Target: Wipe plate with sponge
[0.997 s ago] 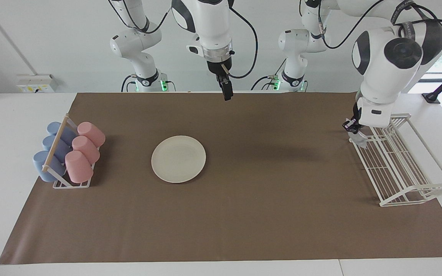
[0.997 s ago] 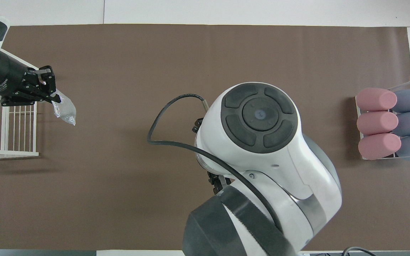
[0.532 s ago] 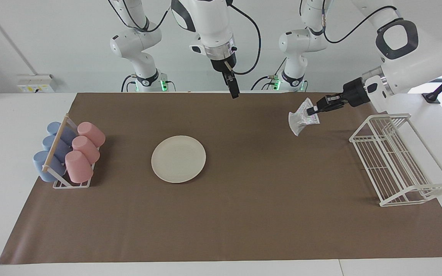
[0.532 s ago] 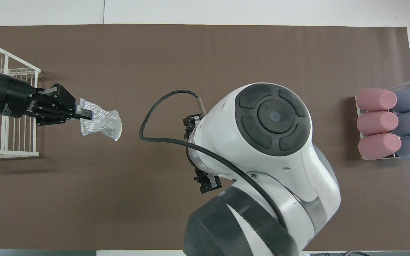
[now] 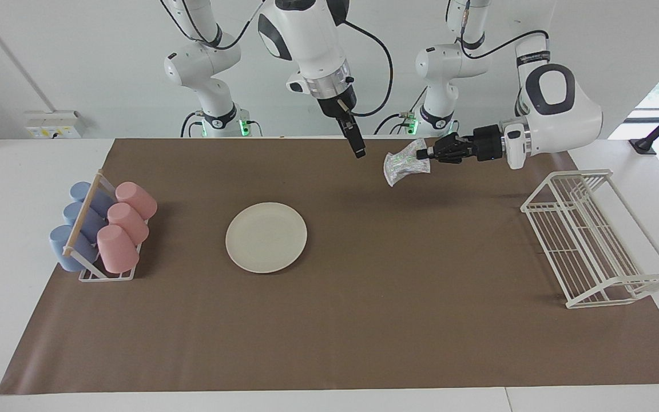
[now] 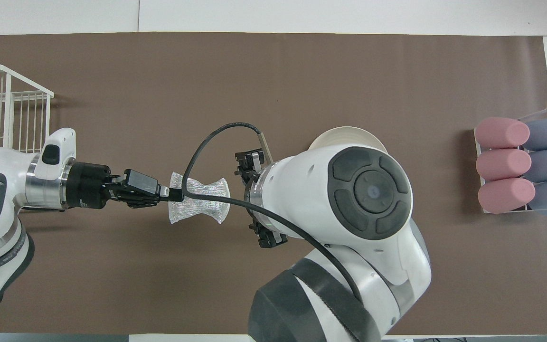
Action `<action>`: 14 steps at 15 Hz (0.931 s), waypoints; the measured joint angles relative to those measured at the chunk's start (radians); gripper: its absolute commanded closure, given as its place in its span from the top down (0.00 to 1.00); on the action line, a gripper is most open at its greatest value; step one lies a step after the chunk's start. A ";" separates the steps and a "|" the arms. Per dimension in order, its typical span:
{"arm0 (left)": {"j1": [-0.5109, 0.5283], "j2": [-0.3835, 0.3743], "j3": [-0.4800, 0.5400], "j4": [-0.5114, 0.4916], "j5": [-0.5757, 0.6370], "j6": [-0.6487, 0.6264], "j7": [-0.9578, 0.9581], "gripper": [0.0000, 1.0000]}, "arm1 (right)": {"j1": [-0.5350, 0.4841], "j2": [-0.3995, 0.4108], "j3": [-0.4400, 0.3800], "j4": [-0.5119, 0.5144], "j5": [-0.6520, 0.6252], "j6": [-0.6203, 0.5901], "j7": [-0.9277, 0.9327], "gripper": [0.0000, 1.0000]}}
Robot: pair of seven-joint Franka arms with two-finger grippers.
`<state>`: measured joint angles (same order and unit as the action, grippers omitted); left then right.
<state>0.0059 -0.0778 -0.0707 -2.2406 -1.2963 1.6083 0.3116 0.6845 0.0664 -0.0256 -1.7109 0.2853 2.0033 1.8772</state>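
My left gripper is already covering one end of the silvery sponge. I should wipe the plate next, so my right gripper should take the sponge by its narrow middle.
The cream-white plate [image 5: 266,237] lies flat on the brown mat, toward the right arm's end of the table. In the overhead view the right arm hides all but a strip of the plate's rim [image 6: 344,135]. My left gripper [image 5: 421,153] [image 6: 171,192] reaches in level and is shut on the silvery mesh sponge [image 5: 403,167] [image 6: 202,209], which hangs in the air over the mat between the wire rack and the plate. My right gripper [image 5: 358,150] [image 6: 257,202] hangs open and empty in the air just beside the sponge, pointing down.
A white wire rack [image 5: 592,240] [image 6: 7,114] stands at the left arm's end of the table. At the right arm's end, a holder carries pink and blue cups [image 5: 103,229] [image 6: 520,166] lying on their sides. The brown mat [image 5: 364,315] covers most of the table.
My left gripper has carried the sponge across from above the wire rack toward the table's middle, turning level. My right gripper has shifted slightly toward the sponge.
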 measured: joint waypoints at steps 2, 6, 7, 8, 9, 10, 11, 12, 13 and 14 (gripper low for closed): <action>-0.043 -0.008 -0.003 -0.056 -0.080 0.026 0.076 0.00 | 0.007 -0.003 0.001 -0.041 0.012 0.002 -0.002 1.00; -0.070 -0.026 -0.003 -0.090 -0.143 0.045 0.154 0.00 | 0.030 -0.003 0.003 -0.100 0.073 0.078 -0.003 1.00; -0.070 -0.028 -0.002 -0.094 -0.143 0.045 0.168 0.00 | 0.030 -0.003 0.002 -0.110 0.077 0.093 -0.003 1.00; -0.070 -0.030 -0.002 -0.098 -0.143 0.045 0.179 0.00 | 0.030 -0.004 0.002 -0.119 0.080 0.114 -0.003 1.00; -0.070 -0.031 -0.002 -0.101 -0.143 0.044 0.188 0.00 | 0.030 -0.003 0.002 -0.129 0.082 0.143 -0.003 1.00; -0.070 -0.031 -0.002 -0.103 -0.143 0.044 0.195 0.00 | 0.030 -0.003 0.002 -0.138 0.082 0.172 -0.003 1.00; -0.070 -0.031 -0.002 -0.104 -0.143 0.044 0.198 0.00 | 0.030 -0.003 0.002 -0.144 0.082 0.190 -0.003 1.00; -0.070 -0.031 -0.002 -0.105 -0.144 0.044 0.200 0.00 | 0.030 -0.003 0.003 -0.147 0.082 0.201 -0.003 1.00; -0.070 -0.031 -0.002 -0.105 -0.144 0.044 0.201 0.00 | 0.030 -0.003 0.003 -0.148 0.082 0.204 -0.003 1.00; -0.070 -0.031 -0.002 -0.105 -0.145 0.044 0.201 0.00 | 0.030 -0.003 0.003 -0.149 0.082 0.205 -0.003 1.00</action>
<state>-0.0642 -0.1089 -0.0731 -2.3454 -1.4409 1.6526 0.5128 0.7147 0.0633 -0.0229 -1.8595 0.3674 2.2079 1.8745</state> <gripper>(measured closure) 0.969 0.000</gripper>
